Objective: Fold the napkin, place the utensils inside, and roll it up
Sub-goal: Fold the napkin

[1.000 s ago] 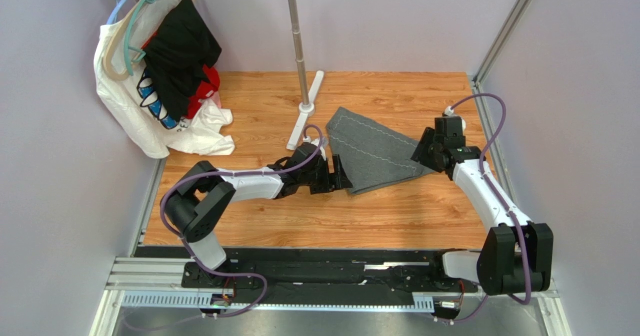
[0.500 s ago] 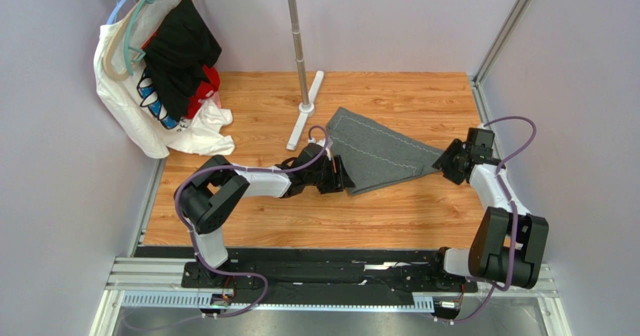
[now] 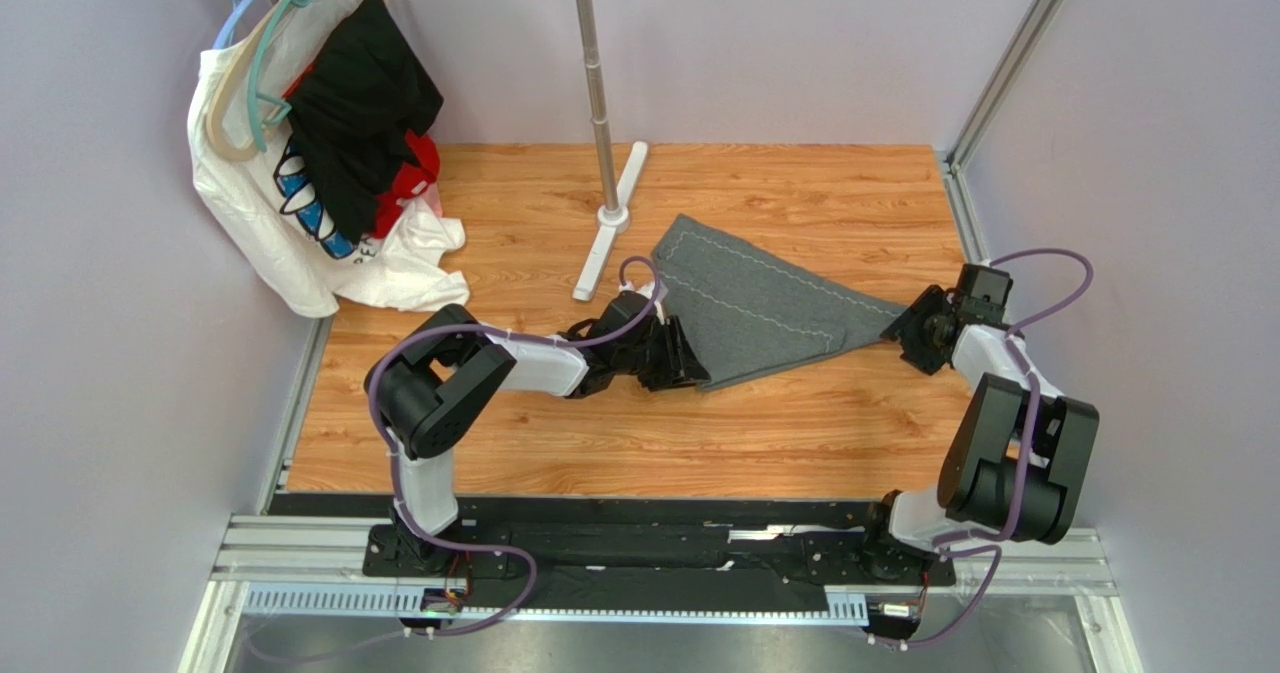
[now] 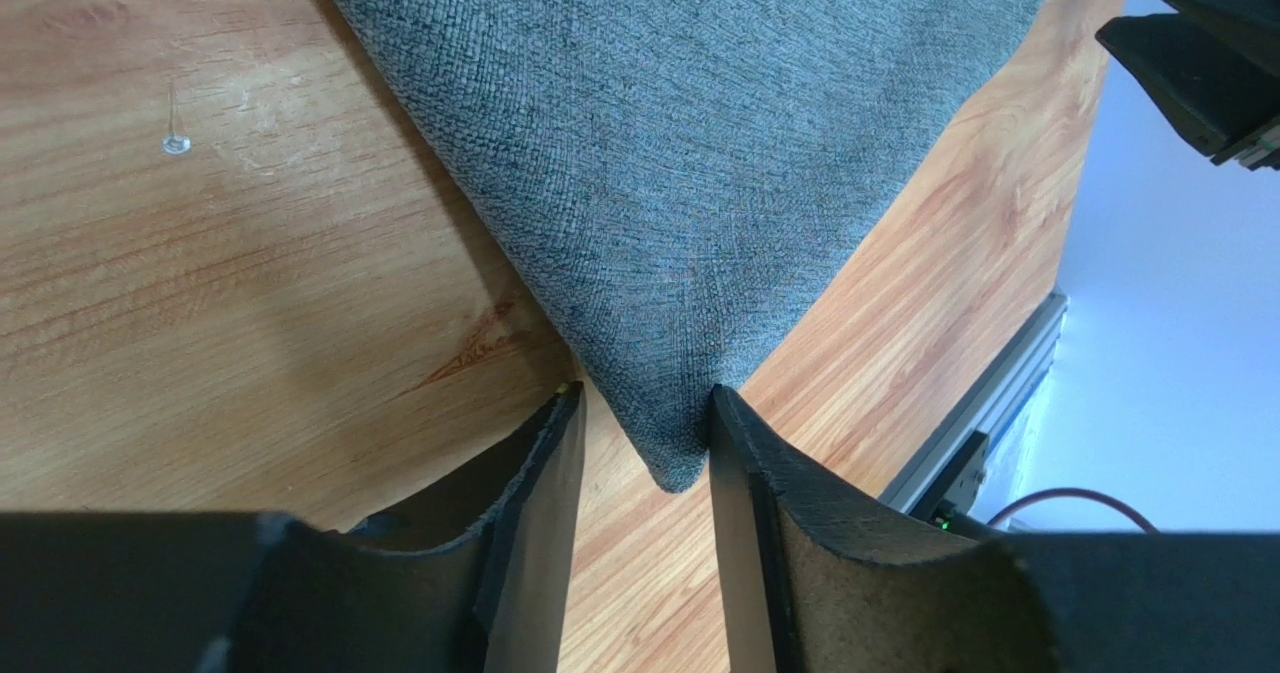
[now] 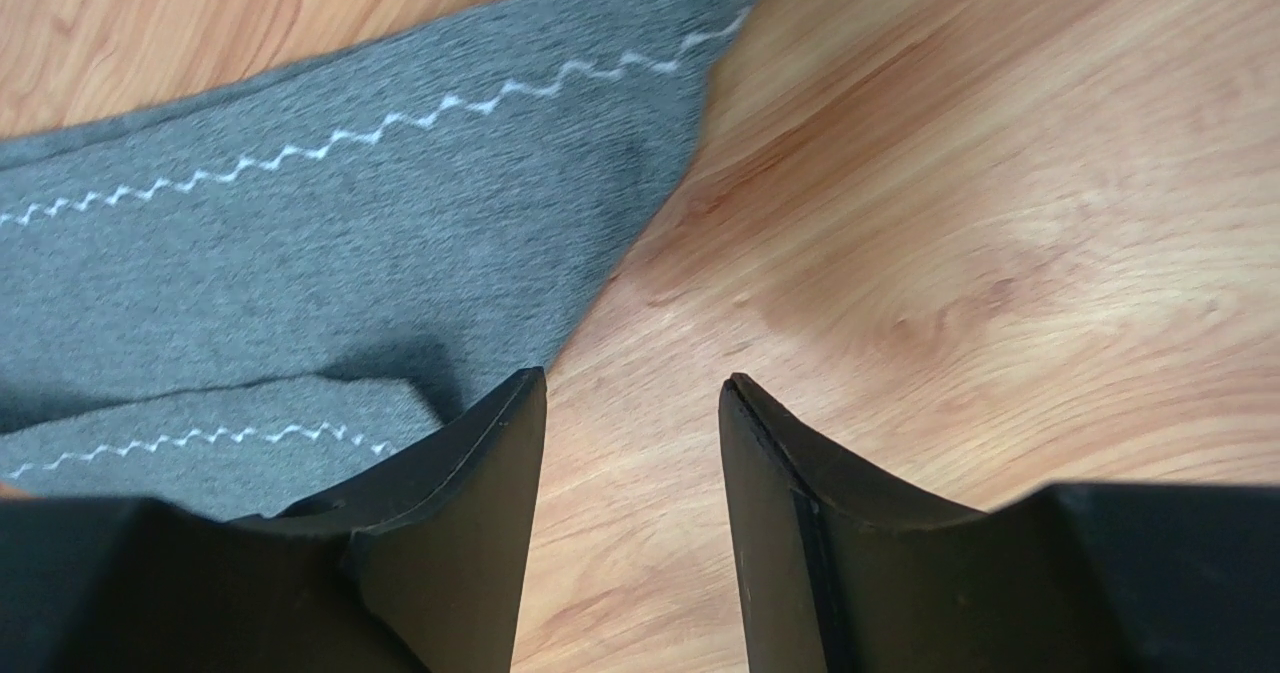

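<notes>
My right gripper grips the pointed corner tip (image 3: 897, 310) beside it next, to fold the corner of the napkin (image 3: 751, 310) over onto the opposite side.
The napkin (image 3: 751, 310), a dark grey cloth with a pale zigzag stitch, lies folded into a rough triangle on the wooden table. My left gripper (image 3: 696, 366) is low at its near-left corner. In the left wrist view that corner tip (image 4: 676, 456) pokes between the fingers of the gripper (image 4: 643, 411) and brushes the right finger (image 4: 751, 463), with a gap still on the other side. My right gripper (image 3: 914, 328) stands open just off the napkin's right corner. Bare wood lies between its fingers (image 5: 631, 396), and the napkin (image 5: 301, 238) is by the left one. No utensils are in view.
White, black and red clothes on hangers (image 3: 323, 133) pile up at the back left. A metal pole on a white base (image 3: 604, 148) stands behind the napkin. Walls close in on both sides, and an aluminium rail (image 3: 601, 561) runs along the near edge.
The left jaws have narrowed around the napkin's near corner. The right arm has pulled back to the right, off the napkin's right corner, its jaws as wide as before.
</notes>
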Controlling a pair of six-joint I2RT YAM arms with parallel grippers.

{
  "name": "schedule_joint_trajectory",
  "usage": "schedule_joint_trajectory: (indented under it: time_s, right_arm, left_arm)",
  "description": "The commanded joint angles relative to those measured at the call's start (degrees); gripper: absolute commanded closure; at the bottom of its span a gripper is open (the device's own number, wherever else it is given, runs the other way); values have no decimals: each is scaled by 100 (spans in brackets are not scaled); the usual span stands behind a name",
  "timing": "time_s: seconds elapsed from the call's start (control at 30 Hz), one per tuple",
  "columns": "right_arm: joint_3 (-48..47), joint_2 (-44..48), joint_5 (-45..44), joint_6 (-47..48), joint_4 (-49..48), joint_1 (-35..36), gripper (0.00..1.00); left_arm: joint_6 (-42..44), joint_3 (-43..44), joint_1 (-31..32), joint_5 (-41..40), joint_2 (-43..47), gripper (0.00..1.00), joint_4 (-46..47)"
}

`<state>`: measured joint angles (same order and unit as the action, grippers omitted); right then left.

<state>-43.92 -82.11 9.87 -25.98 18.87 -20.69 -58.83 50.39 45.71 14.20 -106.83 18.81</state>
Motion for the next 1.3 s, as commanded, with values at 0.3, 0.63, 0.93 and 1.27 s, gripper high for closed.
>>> schedule_joint_trajectory:
  time_s: [0.3, 0.63, 0.93, 1.27]
  right_arm:
    - [-151, -710, 533, -21, -1632, -550, 48]
    - [-494, -1299, 543, 22, -2063, -577, 48]
    - [-547, -1545, 201, 31, -1967, -621, 52]
    - [-890, -1853, 7, -13, -1537, -630, 62]
  left_arm:
    - [-129, -38, 34, -172, 101, 57, 281]
    - [3, -29, 34, -216, 180, 57, 141]
    - [47, -21, 34, -198, 241, 57, 97]
    - [108, -12, 34, -251, 285, 57, 0]
